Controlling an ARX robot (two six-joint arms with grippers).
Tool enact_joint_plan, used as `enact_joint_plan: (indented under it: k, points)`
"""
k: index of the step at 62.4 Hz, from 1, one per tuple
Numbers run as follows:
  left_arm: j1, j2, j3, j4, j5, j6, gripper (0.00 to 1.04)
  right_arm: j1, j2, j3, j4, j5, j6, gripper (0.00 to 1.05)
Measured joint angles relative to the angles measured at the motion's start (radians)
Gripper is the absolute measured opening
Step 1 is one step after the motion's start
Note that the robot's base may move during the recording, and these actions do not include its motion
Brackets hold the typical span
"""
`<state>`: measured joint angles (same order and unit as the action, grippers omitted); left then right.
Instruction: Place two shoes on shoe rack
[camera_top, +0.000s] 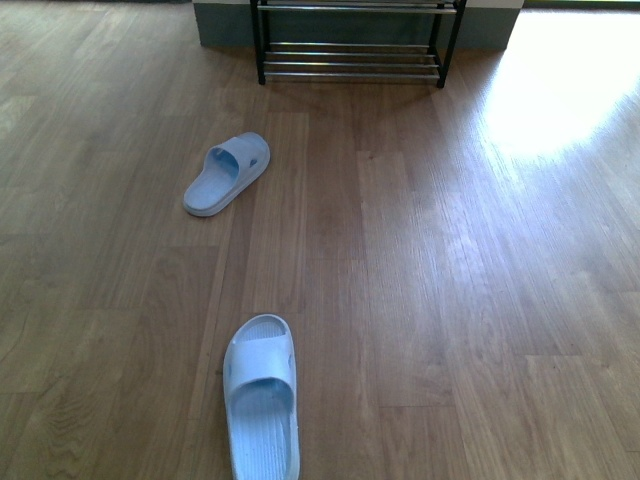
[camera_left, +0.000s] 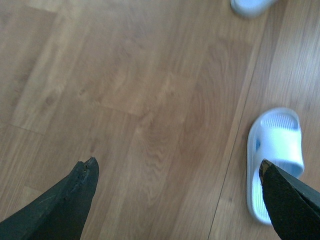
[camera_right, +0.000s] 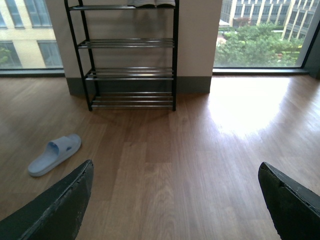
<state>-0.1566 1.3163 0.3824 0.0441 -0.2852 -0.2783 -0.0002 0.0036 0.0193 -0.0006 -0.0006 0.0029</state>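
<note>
The strap of the near slide arches up open, while the sole lies flat on the floor. My left gripper should next grab the slide by the strap's edge (camera_top: 262, 380).
Two pale blue slides lie on the wooden floor. The far slide (camera_top: 228, 174) lies at an angle, left of centre; the near slide (camera_top: 262, 395) points away, close to me. The shoe rack (camera_top: 350, 45), black frame with chrome rods, stands against the far wall. In the left wrist view my left gripper (camera_left: 178, 162) hangs open over bare floor, with the near slide (camera_left: 277, 150) beside one finger and partly hidden by it. My right gripper (camera_right: 176, 165) is open over bare floor, facing the shoe rack (camera_right: 130, 55), and the far slide (camera_right: 54, 154) lies off to one side.
Something pale with white soles (camera_right: 152, 3) sits on the rack's top shelf, cut off by the frame edge. Behind the rack is a wall section with windows (camera_right: 260, 30) on both sides. Bright sunlight falls on the floor (camera_top: 560, 90) at the right.
</note>
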Motion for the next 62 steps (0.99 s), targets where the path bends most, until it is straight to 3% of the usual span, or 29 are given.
enact_joint_plan:
  k: [17, 28, 44, 62]
  points:
    - [-0.074, 0.583, 0.217, 0.213, 0.057, 0.211, 0.95, 0.0, 0.0, 0.0, 0.0, 0.0, 0.0, 0.96]
    - [-0.084, 0.884, 0.332, 0.344, 0.12, 0.251, 0.95, 0.0, 0.0, 0.0, 0.0, 0.0, 0.0, 0.96]
    - [-0.088, 1.223, 0.547, 0.319, 0.175, 0.254, 0.95, 0.0, 0.0, 0.0, 0.0, 0.0, 0.0, 0.96]
    - [-0.142, 1.38, 0.699, 0.311, 0.28, 0.244, 0.95, 0.0, 0.0, 0.0, 0.0, 0.0, 0.0, 0.96]
